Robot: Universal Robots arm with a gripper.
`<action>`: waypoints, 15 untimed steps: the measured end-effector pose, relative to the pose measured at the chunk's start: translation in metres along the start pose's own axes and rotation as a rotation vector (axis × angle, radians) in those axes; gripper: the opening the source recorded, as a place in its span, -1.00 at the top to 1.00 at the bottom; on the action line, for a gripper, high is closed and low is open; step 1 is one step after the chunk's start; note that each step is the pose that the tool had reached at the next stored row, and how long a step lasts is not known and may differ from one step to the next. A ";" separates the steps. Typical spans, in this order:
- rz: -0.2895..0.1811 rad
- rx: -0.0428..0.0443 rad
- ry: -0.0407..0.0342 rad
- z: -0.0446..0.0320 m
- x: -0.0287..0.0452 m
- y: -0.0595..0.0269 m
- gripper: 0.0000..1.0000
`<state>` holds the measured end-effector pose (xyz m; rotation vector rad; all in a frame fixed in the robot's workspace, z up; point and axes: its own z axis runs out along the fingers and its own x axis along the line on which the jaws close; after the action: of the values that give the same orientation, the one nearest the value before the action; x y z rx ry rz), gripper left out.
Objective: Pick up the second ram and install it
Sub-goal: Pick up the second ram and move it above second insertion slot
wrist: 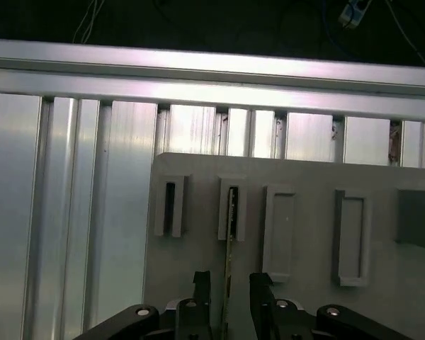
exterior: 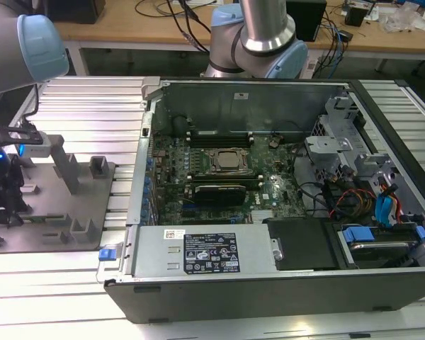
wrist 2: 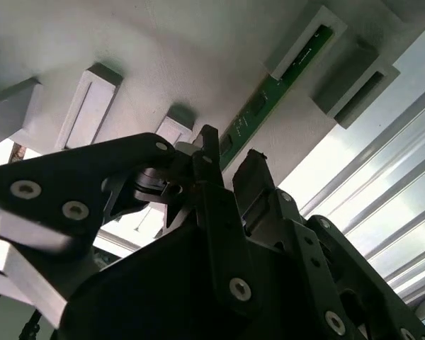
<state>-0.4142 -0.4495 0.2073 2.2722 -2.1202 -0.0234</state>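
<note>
My gripper grabs the ram by its bare middle part (wrist: 227,297) next, where both sides of the ram stand open, since a grey holder block wraps the ram's tip.
The second ram (wrist: 230,234) is a thin green board standing on edge in a slot of the grey fixture plate (wrist: 304,297). Its green face with dark chips shows in the second wrist view (wrist 2: 269,99). My gripper (wrist: 230,287) is open and straddles the board's middle. One black finger (wrist: 202,283) is on each side, with a small gap to the board. The fingertips (wrist 2: 209,152) also reach toward the board in the second wrist view. In the exterior view the gripper (exterior: 6,202) hangs over the plate (exterior: 64,227) at that view's left.
An open computer case (exterior: 269,283) lies on the exterior view's right of the fixture, with its motherboard (exterior: 219,170) and processor socket exposed. Grey upright posts (exterior: 64,166) and several holder blocks (wrist: 280,230) stand on the plate. The ribbed aluminium table (wrist: 64,212) surrounds it.
</note>
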 end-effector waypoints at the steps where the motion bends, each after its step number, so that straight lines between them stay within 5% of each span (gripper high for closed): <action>1: 0.000 0.0001 0.0000 0.0003 0.0000 0.0000 0.32; 8: 0.000 0.0000 0.0000 0.0020 0.0000 -0.0001 0.35; 12: 0.000 0.0001 0.0000 0.0023 0.0000 -0.0001 0.68; 15: 0.000 0.0004 -0.0003 0.0026 0.0005 -0.0001 0.68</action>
<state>-0.4141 -0.4500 0.2047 2.2727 -2.1205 -0.0233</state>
